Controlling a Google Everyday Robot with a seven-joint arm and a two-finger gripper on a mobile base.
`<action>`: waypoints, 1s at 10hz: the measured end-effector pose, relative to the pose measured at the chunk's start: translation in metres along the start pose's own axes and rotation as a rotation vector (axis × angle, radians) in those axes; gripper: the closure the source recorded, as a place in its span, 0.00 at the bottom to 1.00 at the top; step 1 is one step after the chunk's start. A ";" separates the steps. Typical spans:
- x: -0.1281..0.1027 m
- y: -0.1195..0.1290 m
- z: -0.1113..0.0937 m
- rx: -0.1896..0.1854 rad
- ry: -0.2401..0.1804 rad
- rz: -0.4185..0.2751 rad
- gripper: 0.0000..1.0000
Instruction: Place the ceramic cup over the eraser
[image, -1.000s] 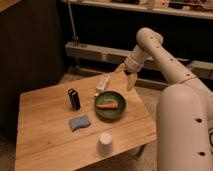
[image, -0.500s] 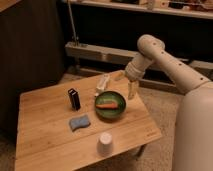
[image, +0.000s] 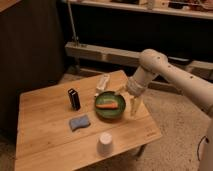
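The gripper grabs the ceramic cup by its upturned base end (image: 105, 138) next, leaving the cup's open rim free to go over the eraser.
The ceramic cup (image: 105, 144), small and plain white, stands upside down near the front edge of the wooden table (image: 45, 142). The eraser (image: 74, 99), a small black block, stands upright left of the table's middle. My gripper (image: 128, 99) hangs at the right side of the table, just right of a green bowl, with its pale fingers (image: 134, 106) spread open and empty. It is well behind and to the right of the cup and far right of the eraser.
A green bowl (image: 111, 113) holding an orange piece (image: 107, 105) sits mid-table beside the gripper. A wavy blue pad (image: 80, 122) lies in front of the eraser. A flat white bar (image: 102, 82) lies at the back edge. Shelving (image: 105, 52) stands behind.
My arm has swung forward; the gripper has moved from above the table's back right corner to beside the green bowl. The objects have not moved.
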 end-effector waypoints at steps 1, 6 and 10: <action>-0.002 0.006 0.003 -0.002 0.002 -0.004 0.20; -0.009 0.011 0.007 -0.005 -0.034 -0.020 0.20; -0.067 0.058 0.040 -0.074 -0.125 -0.090 0.20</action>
